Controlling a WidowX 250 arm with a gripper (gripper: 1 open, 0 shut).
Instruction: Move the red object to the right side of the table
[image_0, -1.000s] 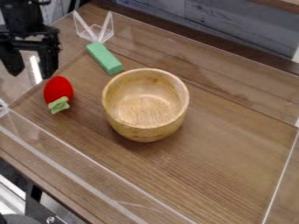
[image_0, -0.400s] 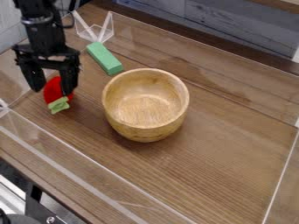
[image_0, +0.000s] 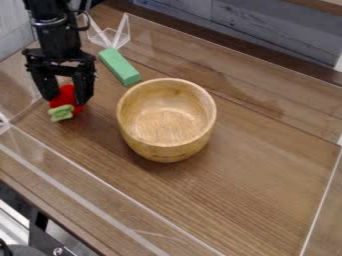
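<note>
My gripper is to pick up the red toy fruit by its red body (image_0: 63, 98) next, to carry it across the table.
The red object (image_0: 62, 96), a small red toy fruit with a pale green stem end, lies near the left edge of the brown wood-grain table (image_0: 254, 170). My black gripper (image_0: 63, 90) hangs straight over it, open, with one finger on each side of the fruit. The fingers cover most of the red body; the green stem end (image_0: 59, 113) sticks out toward the front. I cannot tell if the pads touch the fruit.
A round wooden bowl (image_0: 167, 118) stands right of the fruit, mid-table. A green rectangular block (image_0: 119, 67) lies behind it, close to the gripper. Low clear acrylic walls (image_0: 80, 160) edge the table.
The gripper came down from the upper left over the red fruit and now straddles it. The fruit has shifted slightly, and the bowl and block have stayed in place.
</note>
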